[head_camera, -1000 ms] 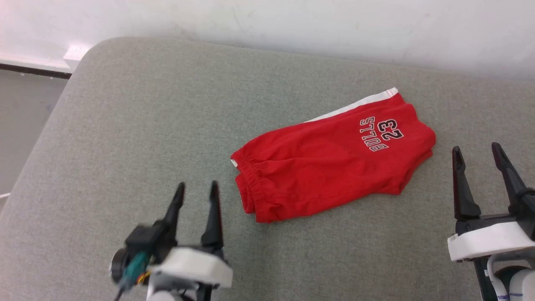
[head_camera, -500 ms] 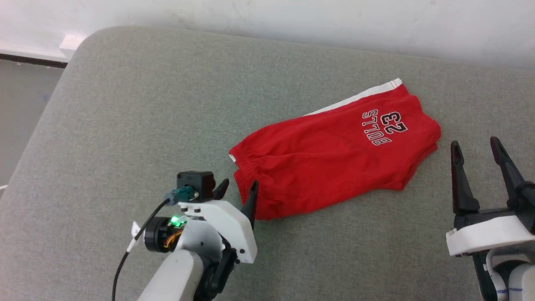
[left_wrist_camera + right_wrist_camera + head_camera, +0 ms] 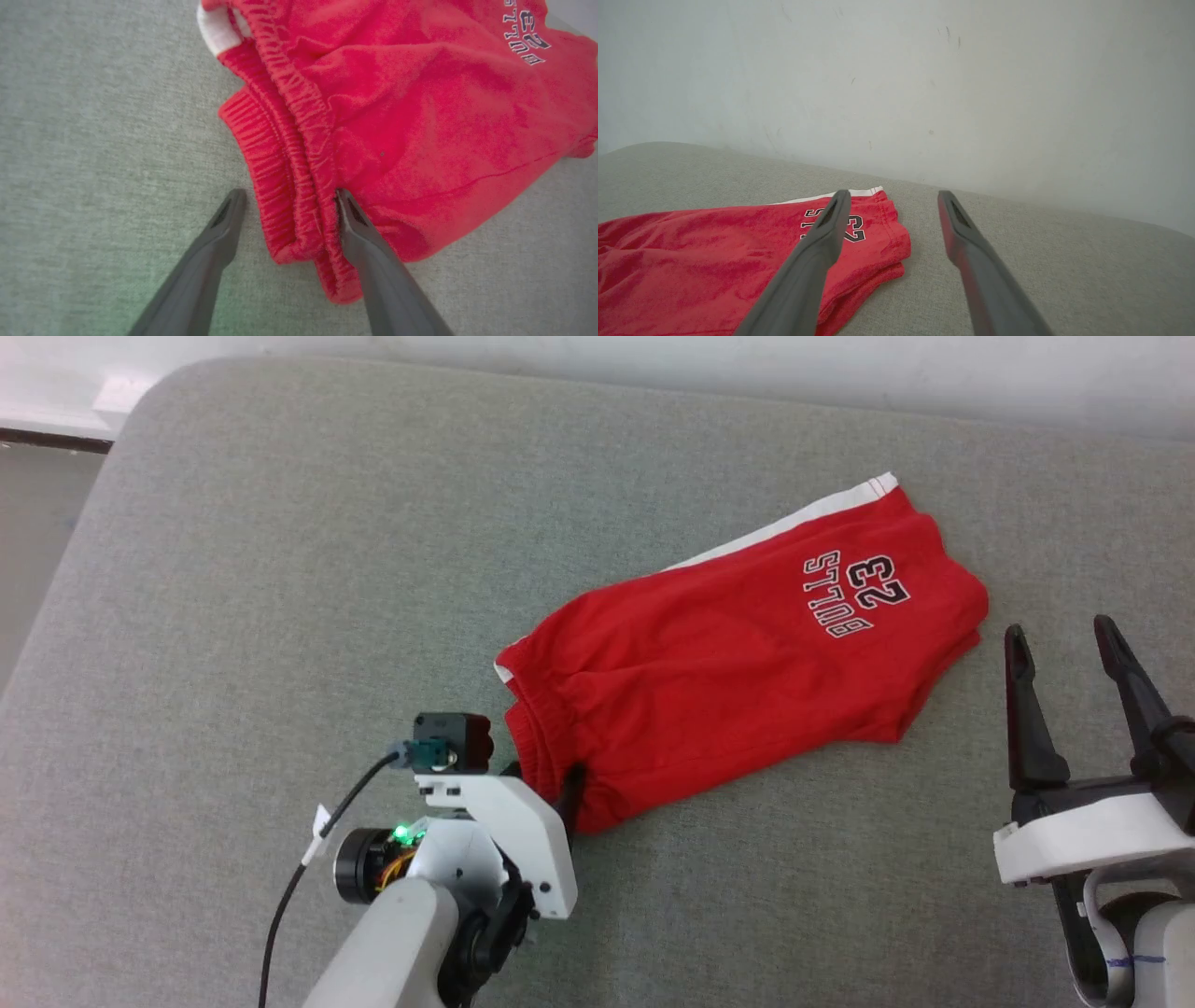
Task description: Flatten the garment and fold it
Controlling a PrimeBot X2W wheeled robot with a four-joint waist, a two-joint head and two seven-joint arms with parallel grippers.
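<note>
I should next grab the ribbed waistband with my left gripper by its layered end (image 3: 543,771) opposite the white side band (image 3: 784,526), to straighten the slanted red shorts.
The garment (image 3: 738,681), red shorts with a white side band and "23" lettering, lies roughly flat and slanted on the grey padded surface (image 3: 280,569). Its gathered waistband points toward me at the left, layers bunched. My left gripper (image 3: 541,779) is open at the waistband's near corner. In the left wrist view the gripper (image 3: 290,193) straddles the waistband of the garment (image 3: 420,116), one finger on the bare surface, the other touching the cloth. My right gripper (image 3: 1060,633) stands open to the right of the leg end, apart from it. The right wrist view shows that gripper (image 3: 894,193) short of the garment's (image 3: 714,252) lettered end, off to its right.
A pale wall (image 3: 924,84) rises behind the padded surface's far edge. The surface's rounded corner and left edge (image 3: 56,569) drop off to a floor at the far left. Open padding lies left of and in front of the shorts.
My left gripper has swung forward and right, from the bare surface to the waistband corner. The head camera has tipped, shifting the picture. The right gripper has stayed put and open.
</note>
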